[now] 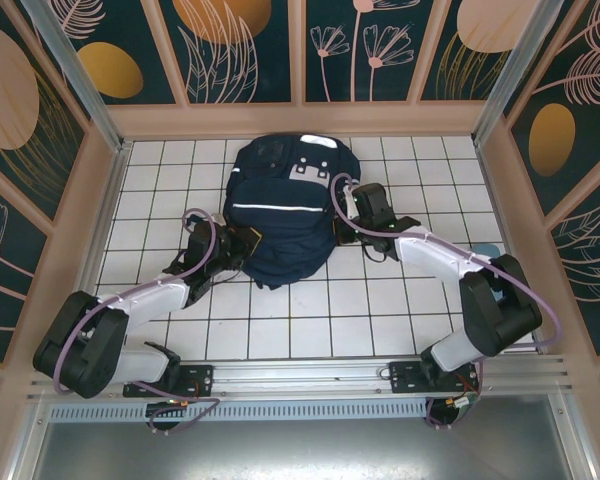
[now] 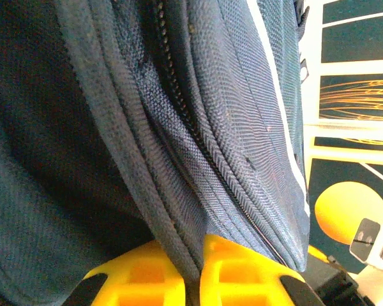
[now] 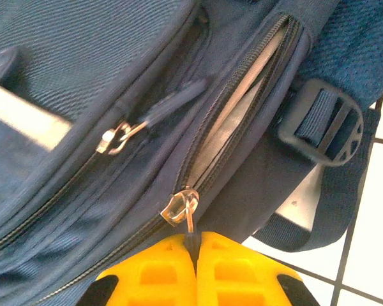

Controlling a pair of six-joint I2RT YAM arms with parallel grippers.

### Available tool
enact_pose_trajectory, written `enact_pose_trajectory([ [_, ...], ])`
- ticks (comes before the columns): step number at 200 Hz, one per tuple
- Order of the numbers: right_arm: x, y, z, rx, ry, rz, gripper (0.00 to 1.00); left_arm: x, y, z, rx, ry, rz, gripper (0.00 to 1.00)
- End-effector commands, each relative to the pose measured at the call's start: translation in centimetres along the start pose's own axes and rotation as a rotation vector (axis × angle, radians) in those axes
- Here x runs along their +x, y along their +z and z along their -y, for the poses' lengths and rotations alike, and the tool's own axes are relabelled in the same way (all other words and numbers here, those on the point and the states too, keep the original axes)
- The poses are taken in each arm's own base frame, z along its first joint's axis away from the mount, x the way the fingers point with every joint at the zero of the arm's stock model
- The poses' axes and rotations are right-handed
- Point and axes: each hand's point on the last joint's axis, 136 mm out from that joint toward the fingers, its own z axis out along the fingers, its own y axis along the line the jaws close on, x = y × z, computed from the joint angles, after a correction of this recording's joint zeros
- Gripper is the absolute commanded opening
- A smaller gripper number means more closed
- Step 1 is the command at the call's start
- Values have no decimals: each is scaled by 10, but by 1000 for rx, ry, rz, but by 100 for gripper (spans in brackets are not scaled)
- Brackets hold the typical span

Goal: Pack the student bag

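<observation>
The zip is open past the slider, so my right gripper should keep holding the zip's pull and move it about 6 cm outward, until the slider gets to the end of the zip, before letting go.
The student bag [image 1: 280,215] lies in the middle of the white tiled table, dark navy with a thin white stripe. My left gripper [image 1: 242,243] is at its lower left side. In the left wrist view the yellow fingers [image 2: 147,274] of that gripper [image 2: 196,255] are shut on a piped seam of the student bag [image 2: 179,127] beside a closed zip. My right gripper [image 1: 352,205] is at the bag's right side. In the right wrist view the right gripper [image 3: 193,241] is shut on the pull of a metal zip slider [image 3: 182,205]. Beyond the slider the zip gapes, with something pale grey [image 3: 239,111] inside.
A second zip slider [image 3: 115,137] sits on a neighbouring closed zip. A black strap buckle [image 3: 322,121] hangs off the bag over the white tiles [image 3: 370,210]. Patterned walls [image 1: 300,50] enclose the table on three sides.
</observation>
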Motion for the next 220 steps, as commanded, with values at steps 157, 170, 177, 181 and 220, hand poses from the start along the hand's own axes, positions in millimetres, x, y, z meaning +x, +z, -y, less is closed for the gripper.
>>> enact_pose_trajectory([
  [157, -62, 12, 124, 363, 305, 81, 7, 6, -17, -24, -132, 221, -64, 3],
  [170, -61, 10, 123, 357, 308, 77, 11, 6, -17, -25, -141, 239, -65, 6],
  [177, -59, 7, 121, 349, 307, 70, 15, 6, -18, -23, -135, 246, -67, 9],
  [181, -58, 5, 119, 347, 307, 65, 17, 6, -18, -21, -130, 252, -66, 12],
  [220, -51, -33, 96, 260, 291, 82, 45, 1, -18, -8, -114, 309, -54, 31],
])
